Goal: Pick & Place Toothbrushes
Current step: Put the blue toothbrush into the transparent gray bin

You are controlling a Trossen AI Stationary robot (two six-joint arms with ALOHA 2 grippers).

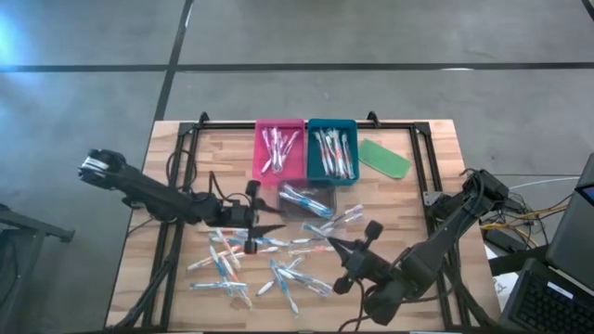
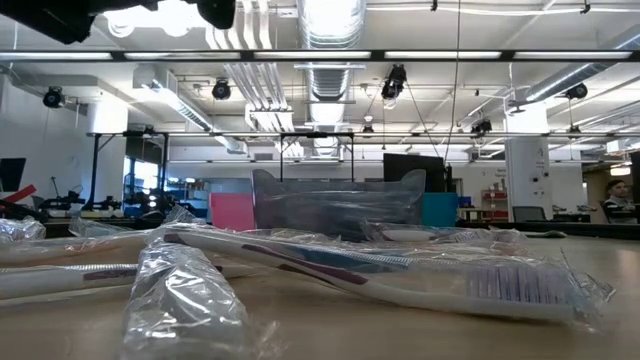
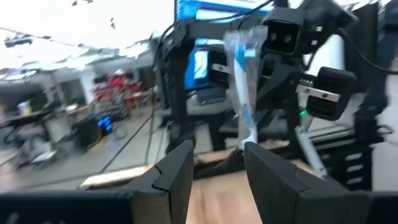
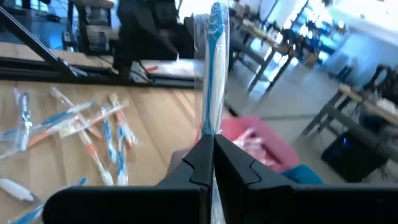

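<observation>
My left gripper should next take hold of the blue toothbrush's wrapped end opposite the blue tip. Then it can put the toothbrush in the clear container.
Many wrapped toothbrushes lie loose on the near half of the wooden table; the low view shows them close up. More fill the pink tray and the teal tray at the far edge. My right gripper is above the table's middle and is shut on one blue wrapped toothbrush. My left gripper faces it from the left. It is open with nothing between its fingers, and that blue toothbrush stands just beyond them. My right gripper pinches the wrapped blue toothbrush by its lower end between its two shut fingers. The fingers come about level from the table's near right side and lie across the brush. The brush stands upright above the fingers, lifted clear of the table.
A clear container holding a blue brush sits just in front of the trays; in the low view it stands behind the pile. A flat green oblong piece lies right of the teal tray. Black frame rails run along the table's sides.
</observation>
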